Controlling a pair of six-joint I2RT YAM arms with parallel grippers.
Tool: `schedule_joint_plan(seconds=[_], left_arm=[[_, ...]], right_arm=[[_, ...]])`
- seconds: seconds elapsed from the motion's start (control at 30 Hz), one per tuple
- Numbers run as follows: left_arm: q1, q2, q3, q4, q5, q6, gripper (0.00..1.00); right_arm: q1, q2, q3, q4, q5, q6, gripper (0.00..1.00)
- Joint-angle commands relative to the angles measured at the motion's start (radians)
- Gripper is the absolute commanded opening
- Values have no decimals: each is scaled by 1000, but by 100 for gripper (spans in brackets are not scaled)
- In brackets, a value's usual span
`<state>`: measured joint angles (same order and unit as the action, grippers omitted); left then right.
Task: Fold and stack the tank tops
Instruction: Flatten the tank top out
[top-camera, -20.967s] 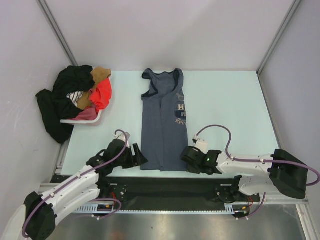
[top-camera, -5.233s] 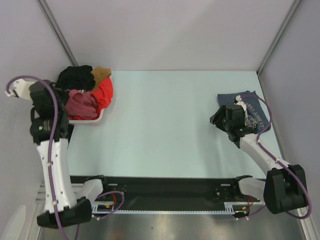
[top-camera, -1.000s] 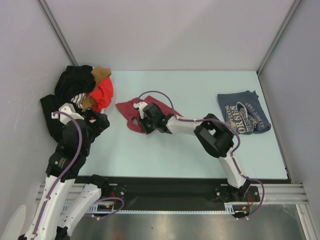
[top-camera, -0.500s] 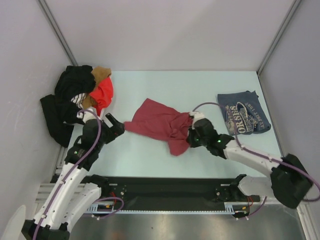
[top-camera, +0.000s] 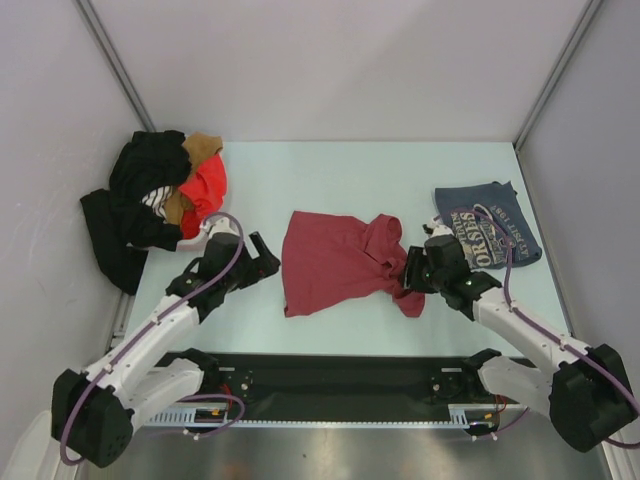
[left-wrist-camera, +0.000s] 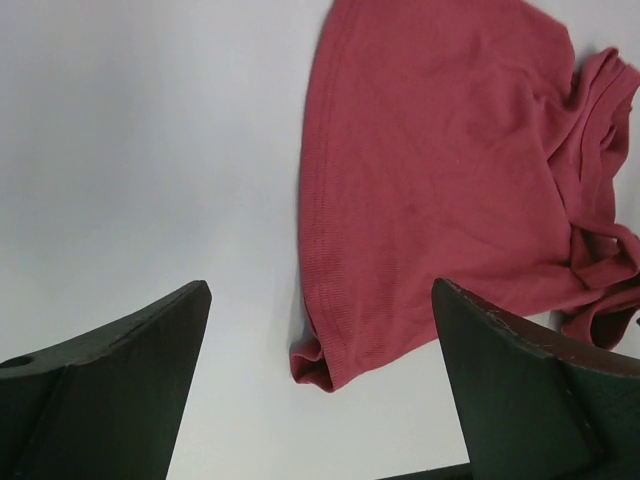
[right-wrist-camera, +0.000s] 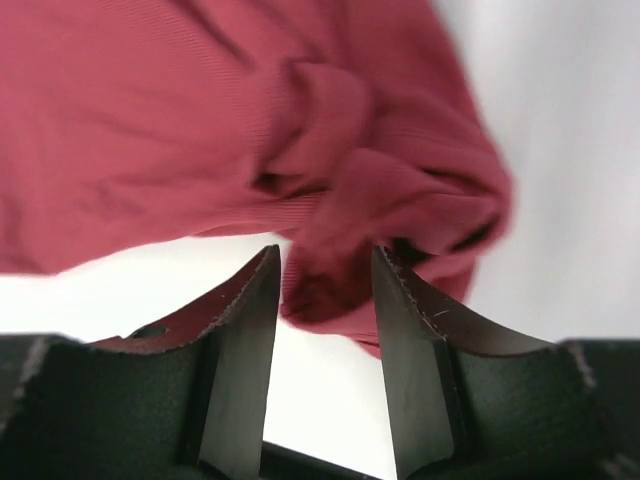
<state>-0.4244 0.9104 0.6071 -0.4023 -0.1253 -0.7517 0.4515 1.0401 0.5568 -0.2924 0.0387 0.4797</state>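
Observation:
The left gripper should grab the maroon tank top's hem corner (top-camera: 290, 311) (left-wrist-camera: 323, 369) next, so it holds that side while the right gripper pulls the bunched end out to spread it flat for folding.
The maroon tank top (top-camera: 335, 262) lies spread on the pale table (top-camera: 330, 180) at its middle, with its right end bunched. My right gripper (top-camera: 410, 272) sits at that bunched end. In the right wrist view its jaws (right-wrist-camera: 325, 255) stand parted, and a loose lump of the maroon cloth (right-wrist-camera: 200, 130) lies between the tips. My left gripper (top-camera: 268, 256) is wide open just left of the top's left edge. The left wrist view shows the hem corner (left-wrist-camera: 325, 365) between the spread fingers (left-wrist-camera: 110, 370), untouched. The blue-grey tank top (top-camera: 488, 237) lies folded at the back right.
A white basket (top-camera: 195, 237) heaped with black clothes (top-camera: 140, 180) and an orange-red garment (top-camera: 207, 185) stands at the back left, black cloth spilling over the table's left edge. Grey walls close in on three sides. A black rail (top-camera: 340, 370) runs along the near edge.
The right gripper pulled the maroon top rightward, so it now lies spread out, and its jaws have parted from shut. The left arm reached in toward the top's left edge.

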Motion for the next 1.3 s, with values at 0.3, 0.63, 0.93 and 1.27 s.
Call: schedule_joint_plan(seconds=[0.3,0.63,0.93,1.27], left_arm=[[-157,91,-43,79,6,-18,95],[-235,122,-75,89,30,-35,86],[-295,148,-76,111,33,-57,75],[-306,137,-81,97,52,-52,57]], right_arm=[[255,210,192,-126,180,-23,47],[334,285,197,-246,403,100,50],[326,279,176,-242,408,102,45],[282,155,134,-211,376,123,0]])
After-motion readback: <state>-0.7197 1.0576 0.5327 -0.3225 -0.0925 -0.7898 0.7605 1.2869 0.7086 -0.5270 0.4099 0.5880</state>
